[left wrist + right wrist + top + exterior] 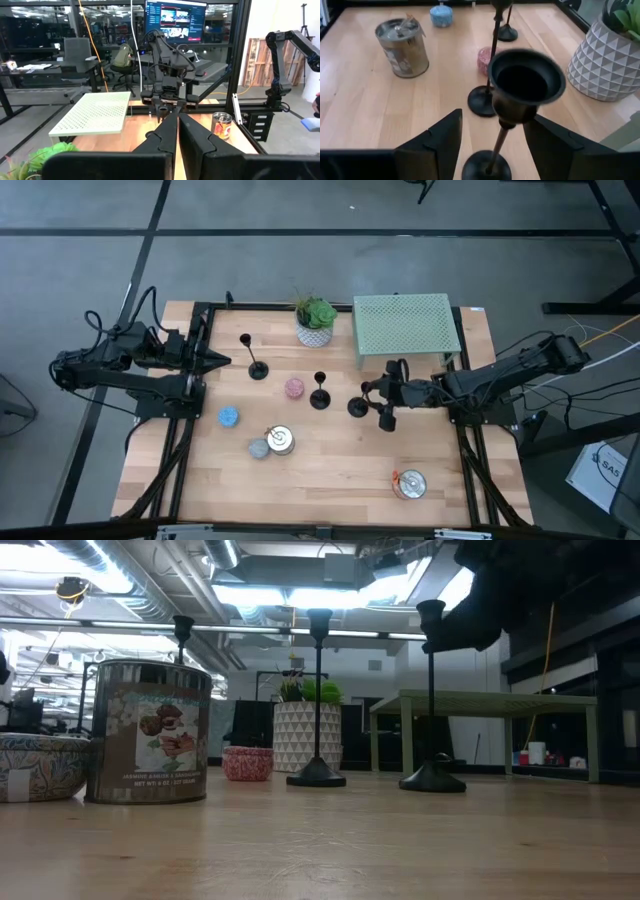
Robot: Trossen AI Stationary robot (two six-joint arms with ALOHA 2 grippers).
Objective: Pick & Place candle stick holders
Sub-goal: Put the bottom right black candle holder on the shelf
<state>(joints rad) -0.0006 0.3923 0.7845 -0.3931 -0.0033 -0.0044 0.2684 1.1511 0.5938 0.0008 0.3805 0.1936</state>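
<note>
My right gripper is ready to close on the holder (525, 82) now. The stem below the cup is between my right gripper's fingers, so closing now would catch the holder.
Three black candle stick holders stand upright on their round bases on the wooden table (330, 470): one at the far left (258, 370), one in the middle (320, 400), one to its right (357, 408). My right gripper (375, 404) is open around this last holder. In the right wrist view its cup (526, 82) and stem stand between the two fingers (445, 135), with a gap on both sides. In the low view the gripper (480, 600) is level with the holder's top (431, 612). My left gripper (215, 361) is shut and empty at the table's left edge; its fingers meet in the left wrist view (177, 125).
A potted plant (315, 325) and a green perforated rack (405, 328) stand at the far edge. A pink candle (294, 388), a blue candle (229, 417), a grey candle (259, 448) and two tins (281, 440) (410, 483) are on the table.
</note>
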